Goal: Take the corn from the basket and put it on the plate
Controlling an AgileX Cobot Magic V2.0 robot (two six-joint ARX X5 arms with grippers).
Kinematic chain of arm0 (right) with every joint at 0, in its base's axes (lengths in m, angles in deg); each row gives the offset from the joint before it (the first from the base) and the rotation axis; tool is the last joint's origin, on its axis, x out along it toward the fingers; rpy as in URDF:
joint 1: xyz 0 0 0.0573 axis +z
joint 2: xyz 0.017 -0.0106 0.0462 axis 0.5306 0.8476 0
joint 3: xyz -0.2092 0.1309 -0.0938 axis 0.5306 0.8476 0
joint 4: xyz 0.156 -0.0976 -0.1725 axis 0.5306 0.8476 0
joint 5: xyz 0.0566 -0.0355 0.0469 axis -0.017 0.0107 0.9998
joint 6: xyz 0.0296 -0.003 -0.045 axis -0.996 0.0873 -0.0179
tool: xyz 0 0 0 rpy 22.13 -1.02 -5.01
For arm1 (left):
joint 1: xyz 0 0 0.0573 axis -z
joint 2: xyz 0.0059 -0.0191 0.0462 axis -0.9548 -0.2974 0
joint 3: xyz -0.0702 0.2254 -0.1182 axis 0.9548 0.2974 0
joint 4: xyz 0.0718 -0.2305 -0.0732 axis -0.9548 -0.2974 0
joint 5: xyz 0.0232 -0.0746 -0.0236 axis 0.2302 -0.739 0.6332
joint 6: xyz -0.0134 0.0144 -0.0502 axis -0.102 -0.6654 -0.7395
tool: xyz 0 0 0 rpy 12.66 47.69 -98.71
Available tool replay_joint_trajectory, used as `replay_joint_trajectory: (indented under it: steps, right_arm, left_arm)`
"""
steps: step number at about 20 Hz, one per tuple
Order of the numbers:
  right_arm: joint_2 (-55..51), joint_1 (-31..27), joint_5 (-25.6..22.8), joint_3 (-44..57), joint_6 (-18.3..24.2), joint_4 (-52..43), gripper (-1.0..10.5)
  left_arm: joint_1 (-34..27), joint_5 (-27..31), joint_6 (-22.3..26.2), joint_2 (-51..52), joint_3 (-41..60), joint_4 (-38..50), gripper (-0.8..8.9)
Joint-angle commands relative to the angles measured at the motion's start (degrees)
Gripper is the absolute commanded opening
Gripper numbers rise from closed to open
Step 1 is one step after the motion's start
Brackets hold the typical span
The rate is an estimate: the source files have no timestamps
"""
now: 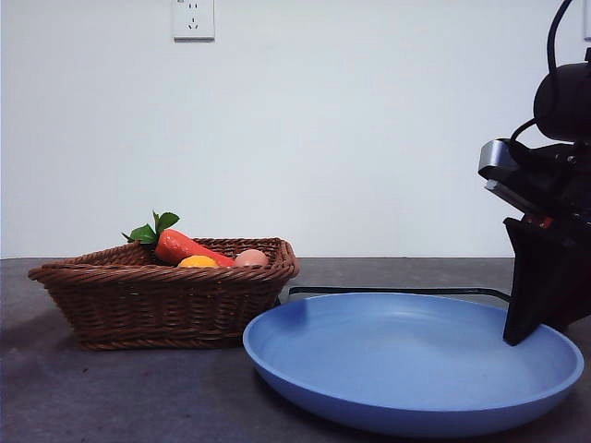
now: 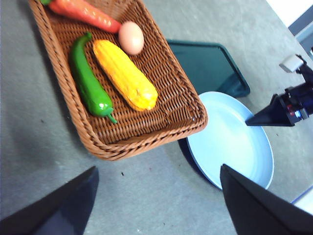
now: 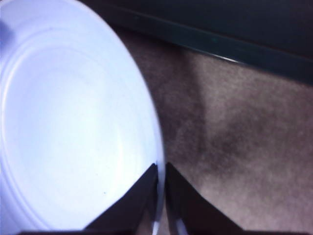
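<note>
The peach-pink egg (image 2: 131,37) crowds one end of the corn, so next my left gripper will grab the corn around its thicker half (image 2: 134,85), where both sides are open.
The corn (image 2: 125,74) lies in the wicker basket (image 2: 146,144), between a green pepper (image 2: 89,83) and a peach-pink egg (image 2: 131,37). In the front view only its yellow end (image 1: 198,262) shows above the basket (image 1: 157,305) rim. The blue plate (image 1: 406,369) sits right of the basket and holds nothing. My left gripper (image 2: 159,168) hovers open, high above the table beside the basket's near corner. My right gripper (image 1: 517,337) is at the plate's right rim (image 3: 154,147), its jaws shut with the rim between them (image 3: 160,166).
A carrot (image 1: 189,247) with green leaves also lies in the basket. A flat black tray (image 2: 208,66) lies behind the plate. A wall with a socket (image 1: 193,18) stands behind the grey table (image 1: 111,397).
</note>
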Motion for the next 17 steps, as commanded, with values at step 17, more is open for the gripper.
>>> replay_joint_trajectory:
  steps: [17]
  right_arm:
    - [-34.6,-11.7,-4.5,-0.7,-0.4,14.4,0.0]
  left_arm:
    - [23.9,26.7,-9.4,-49.3,-28.8,8.5,4.01]
